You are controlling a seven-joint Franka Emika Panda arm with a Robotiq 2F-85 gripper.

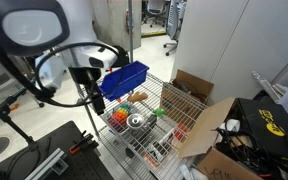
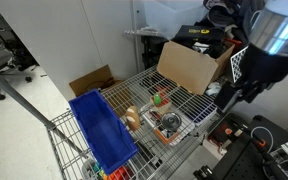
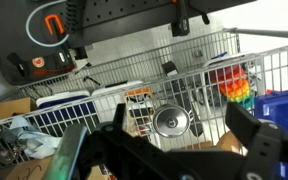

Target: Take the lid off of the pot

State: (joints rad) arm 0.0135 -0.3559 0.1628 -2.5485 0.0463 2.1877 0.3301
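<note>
I will next grab the lid's dark centre knob from above with my gripper, with fingers on either side. Then I can lift it level off the pot.
The small silvery pot sits in the wire basket cart, with its round lid (image 3: pixel 170 123) and dark centre knob on top. It shows in both exterior views (image 1: pixel 136 121) (image 2: pixel 169 124). My gripper (image 3: pixel 179 115) is open and empty. It hangs beside the cart, well apart from the lid. In the wrist view the lid lies beyond the two dark fingers. In the exterior views the gripper (image 1: pixel 96 98) (image 2: pixel 231 93) is beside the cart, off to the side of the pot. The lid hides the pot's body in the wrist view.
A blue plastic bin (image 1: pixel 124 78) (image 2: pixel 102 132) lies on the cart's edge. A rainbow toy (image 3: pixel 239 85) and other small items lie by the pot. An open cardboard box (image 1: pixel 199 112) (image 2: pixel 189 65) stands against the cart. Wire cart walls (image 3: pixel 134 70) surround the pot.
</note>
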